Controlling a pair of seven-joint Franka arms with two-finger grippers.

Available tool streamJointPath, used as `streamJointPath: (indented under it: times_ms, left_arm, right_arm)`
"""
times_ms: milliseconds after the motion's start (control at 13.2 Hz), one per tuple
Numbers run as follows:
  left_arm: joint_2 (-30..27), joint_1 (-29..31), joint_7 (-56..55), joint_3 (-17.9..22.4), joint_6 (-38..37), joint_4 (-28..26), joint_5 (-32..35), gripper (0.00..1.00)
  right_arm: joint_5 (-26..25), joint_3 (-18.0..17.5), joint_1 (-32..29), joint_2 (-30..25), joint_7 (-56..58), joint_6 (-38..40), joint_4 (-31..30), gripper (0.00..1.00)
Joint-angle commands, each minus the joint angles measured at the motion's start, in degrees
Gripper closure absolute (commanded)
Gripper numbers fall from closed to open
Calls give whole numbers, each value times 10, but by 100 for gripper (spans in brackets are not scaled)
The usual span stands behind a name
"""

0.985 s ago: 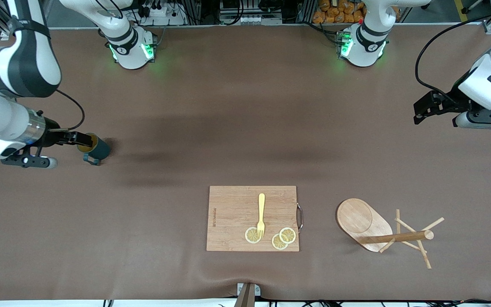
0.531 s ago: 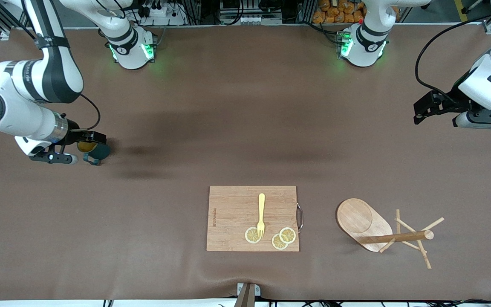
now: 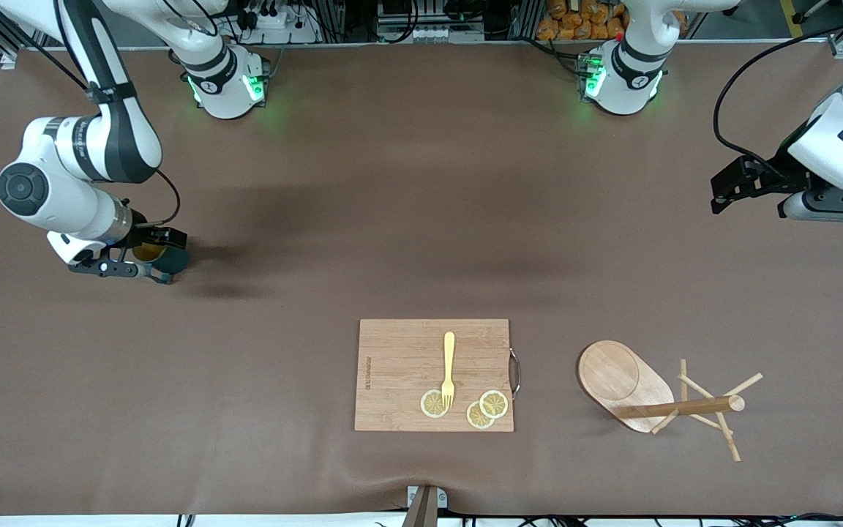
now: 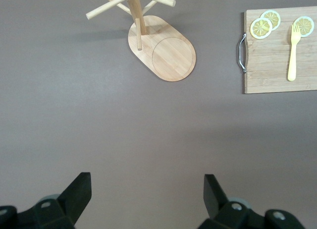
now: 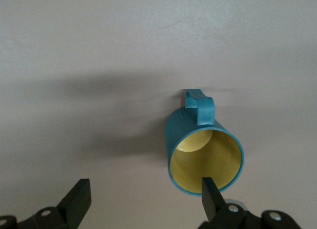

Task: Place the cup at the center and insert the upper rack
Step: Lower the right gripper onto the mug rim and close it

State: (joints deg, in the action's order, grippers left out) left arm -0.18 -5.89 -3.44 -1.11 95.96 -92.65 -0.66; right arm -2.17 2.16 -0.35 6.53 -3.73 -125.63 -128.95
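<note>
The cup (image 5: pixel 203 152) needs to go at the center. My right gripper should next pick up the cup by its rim (image 5: pixel 206 192) about a quarter turn from the handle.
The cup (image 3: pixel 175 260), dark teal with a yellow inside, stands upright at the right arm's end of the table. My right gripper (image 3: pixel 159 254) hangs open just over it. In the right wrist view one fingertip (image 5: pixel 212 193) overlaps the cup's (image 5: pixel 203 152) rim and the other is over bare table, so the right gripper (image 5: pixel 146 197) does not straddle the cup. The upper rack (image 3: pixel 623 377), a light wooden mug tree, stands upright on its base near the front camera toward the left arm's end. My left gripper (image 3: pixel 719 195) waits open in the air; the left gripper (image 4: pixel 146 192) holds nothing, and the upper rack (image 4: pixel 166 50) shows below it.
A wooden cutting board (image 3: pixel 396 366) lies mid-table near the front camera, carrying a yellow fork (image 3: pixel 448 366) and lemon slices (image 3: pixel 493 403). It shows in the left wrist view too, the cutting board (image 4: pixel 272 65) beside the rack. A brown mat covers the table.
The right arm has swung in toward the middle and brought its gripper closer over the cup. The cup, the rack and the left arm have not moved.
</note>
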Motion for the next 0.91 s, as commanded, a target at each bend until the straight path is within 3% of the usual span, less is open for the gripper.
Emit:
streamJointPath:
  times_ms: [0, 455, 531, 834]
  left_arm:
    - [4, 2, 6, -1, -9, 9, 10, 0]
    - [4, 1, 6, -1, -9, 11, 10, 0]
    - [4, 1, 5, -2, -9, 11, 10, 0]
    - [4, 2, 6, -1, -9, 11, 10, 0]
  right_arm:
    - [-7, -3, -13, 16, 15, -36, -17, 9]
    - [-7, -4, -27, 27, 20, -80, -51, 33]
    - [-7, -3, -25, 27, 20, -88, -54, 43]
    - [-7, -3, -29, 42, 20, -102, -56, 55]
